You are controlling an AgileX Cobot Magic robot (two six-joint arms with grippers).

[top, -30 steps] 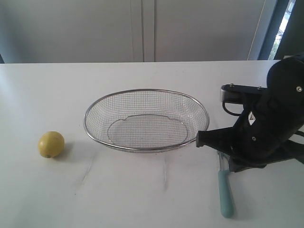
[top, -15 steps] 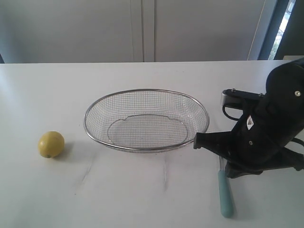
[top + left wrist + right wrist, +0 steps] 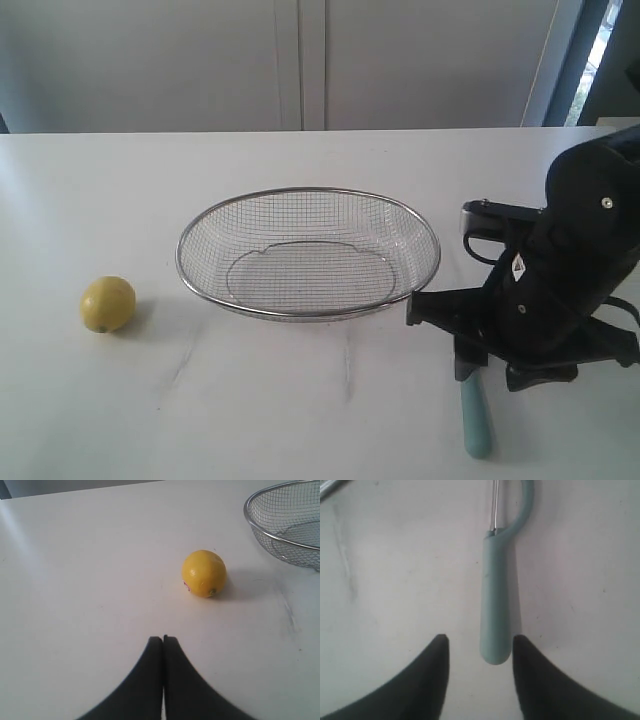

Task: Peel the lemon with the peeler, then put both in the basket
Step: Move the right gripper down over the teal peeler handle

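My right gripper is going to hold the peeler by its handle (image 3: 495, 605) next. That will leave the peeler's curved head (image 3: 527, 501) free to peel the lemon.
The yellow lemon (image 3: 107, 304) (image 3: 204, 573) lies on the white table, left of the wire-mesh basket (image 3: 300, 314) (image 3: 253, 525). Some way short of the lemon, my left gripper (image 3: 163, 639) is shut with nothing in it; the exterior view does not show it. To the right of the basket lies the pale teal peeler (image 3: 476, 415) (image 3: 496, 600), whose curved head is under my right arm in the exterior view. My right gripper (image 3: 480, 640) is open and points down over the peeler. The rounded end of the handle sits between its fingers without touching them.
The white table (image 3: 330, 410) runs back to a pale wall with a window strip at the far right. The basket holds nothing. A corner of its rim (image 3: 326, 489) shows in the right wrist view. Faint scuff marks (image 3: 185, 360) cross the table in front of the basket.
My right arm has come down and a little toward the front, its gripper opening over the peeler. The lemon, basket and peeler have not moved.
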